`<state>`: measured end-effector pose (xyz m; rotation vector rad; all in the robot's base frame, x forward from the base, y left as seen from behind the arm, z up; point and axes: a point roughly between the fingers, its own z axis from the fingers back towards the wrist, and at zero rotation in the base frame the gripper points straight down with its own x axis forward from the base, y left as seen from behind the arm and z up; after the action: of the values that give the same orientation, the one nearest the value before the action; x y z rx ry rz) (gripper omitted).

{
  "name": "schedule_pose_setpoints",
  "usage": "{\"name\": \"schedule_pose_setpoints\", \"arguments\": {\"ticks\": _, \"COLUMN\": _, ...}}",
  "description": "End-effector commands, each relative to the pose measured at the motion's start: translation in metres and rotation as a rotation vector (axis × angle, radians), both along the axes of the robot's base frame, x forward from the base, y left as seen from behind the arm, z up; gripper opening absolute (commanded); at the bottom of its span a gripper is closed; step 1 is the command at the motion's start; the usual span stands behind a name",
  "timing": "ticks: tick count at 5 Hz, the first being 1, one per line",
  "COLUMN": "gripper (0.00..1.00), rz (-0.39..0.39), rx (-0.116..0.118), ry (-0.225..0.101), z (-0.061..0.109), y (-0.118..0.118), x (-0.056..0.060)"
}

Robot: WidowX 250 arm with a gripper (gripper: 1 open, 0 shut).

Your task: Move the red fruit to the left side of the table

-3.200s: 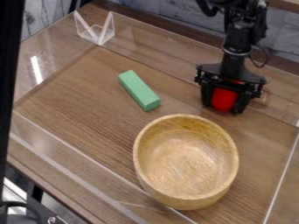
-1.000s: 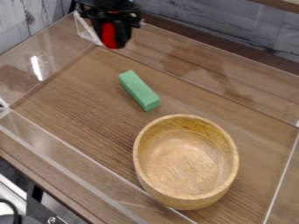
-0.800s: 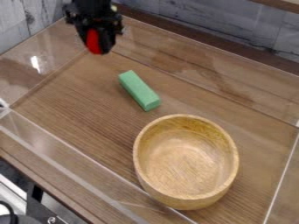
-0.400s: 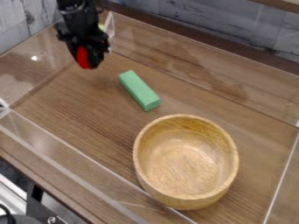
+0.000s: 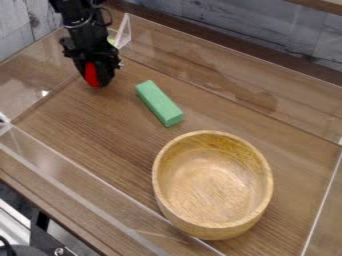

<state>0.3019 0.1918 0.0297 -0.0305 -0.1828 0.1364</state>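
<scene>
The red fruit (image 5: 94,73) between my gripper's fingers is low at the brown table and would rest there, so my gripper needs to open.
The small glossy red fruit (image 5: 94,73) sits between my gripper's black fingers at the left side of the brown wood-grain table (image 5: 107,130). My gripper (image 5: 92,72) points almost straight down and is shut on the fruit, low over the tabletop. I cannot tell whether the fruit touches the wood. The arm rises from it toward the top left corner of the view.
A green rectangular block (image 5: 159,103) lies just right of the gripper. A round light wooden bowl (image 5: 213,183) stands at the front right. Low clear acrylic walls (image 5: 40,75) border the table, with the left wall close behind the gripper.
My gripper has carried the red fruit from the right across to the left, and over the last second down and further left toward the tabletop. Block and bowl have not moved.
</scene>
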Motion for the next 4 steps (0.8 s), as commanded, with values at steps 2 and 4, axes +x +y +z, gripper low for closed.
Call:
{"name": "schedule_pose_setpoints", "arguments": {"ticks": 2, "gripper": 1.0, "rz": 0.032, "rx": -0.013, "ry": -0.05, "z": 0.0134, "y": 0.0141, "x": 0.0093}}
{"name": "schedule_pose_setpoints", "arguments": {"ticks": 4, "gripper": 0.0, "rz": 0.062, "rx": -0.051, "ry": -0.06, "z": 0.0134, "y": 0.017, "x": 0.0101}}
